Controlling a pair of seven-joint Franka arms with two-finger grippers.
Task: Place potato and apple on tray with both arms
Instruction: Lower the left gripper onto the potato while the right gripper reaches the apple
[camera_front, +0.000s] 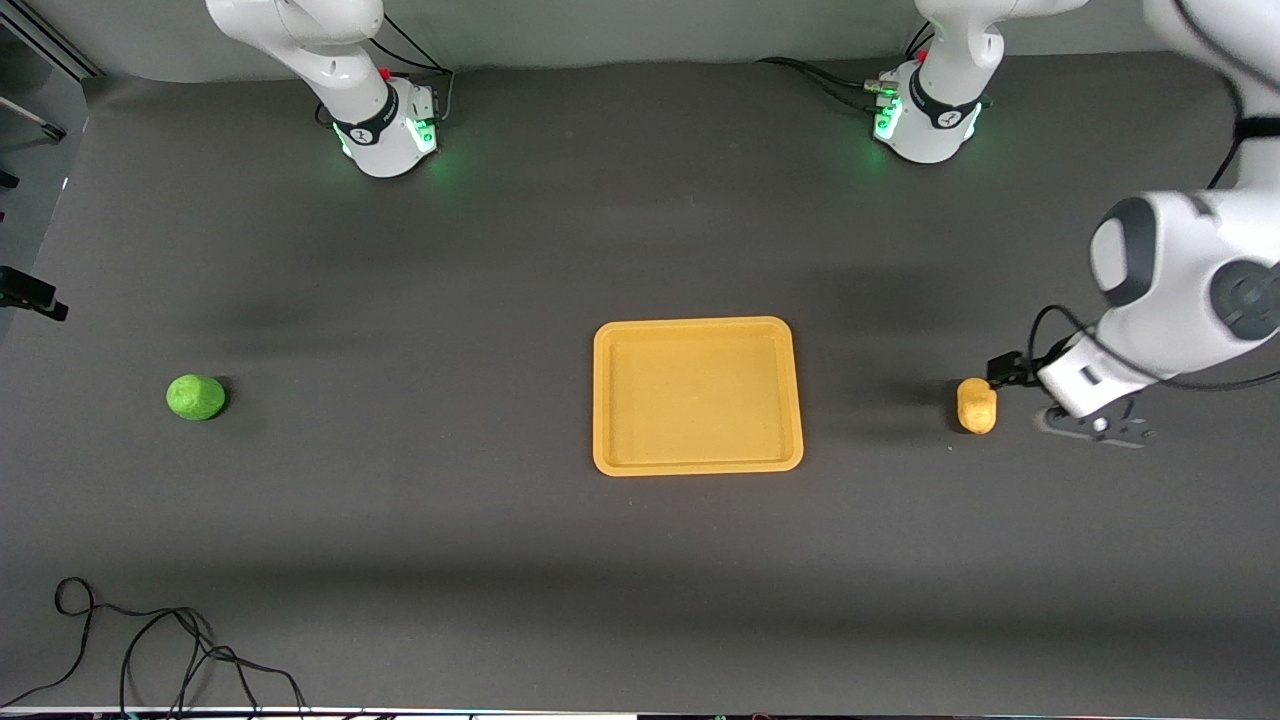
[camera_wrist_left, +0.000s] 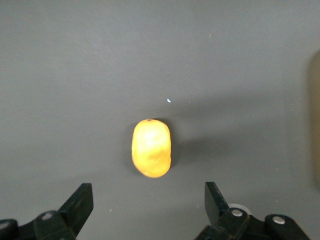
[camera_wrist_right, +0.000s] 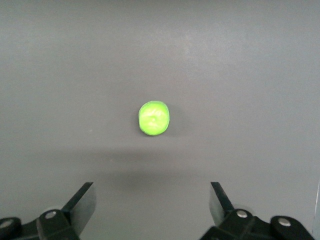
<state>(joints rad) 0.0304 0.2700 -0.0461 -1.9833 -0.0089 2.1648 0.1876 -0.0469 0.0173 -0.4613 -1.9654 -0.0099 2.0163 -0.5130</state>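
Observation:
The right gripper grabs the apple by its rounded sides next, to place the green apple (camera_front: 195, 397) on the tray (camera_front: 697, 395).
The yellow-tan potato (camera_front: 977, 405) lies on the dark table toward the left arm's end, beside the orange-yellow tray (camera_front: 697, 395), which holds nothing. My left gripper (camera_front: 1092, 425) is low beside the potato, open and empty. In the left wrist view the potato (camera_wrist_left: 151, 148) lies just ahead of the open gripper (camera_wrist_left: 149, 202). The green apple (camera_front: 195, 397) lies toward the right arm's end. My right gripper's tip just shows at the left edge of the front view. In the right wrist view it (camera_wrist_right: 152, 200) is open, high over the apple (camera_wrist_right: 153, 118).
Both arm bases (camera_front: 385, 125) (camera_front: 925, 115) stand along the table's farther edge. Loose black cables (camera_front: 150, 650) lie at the nearer corner toward the right arm's end. The black tip of my right gripper shows at the front view's left edge.

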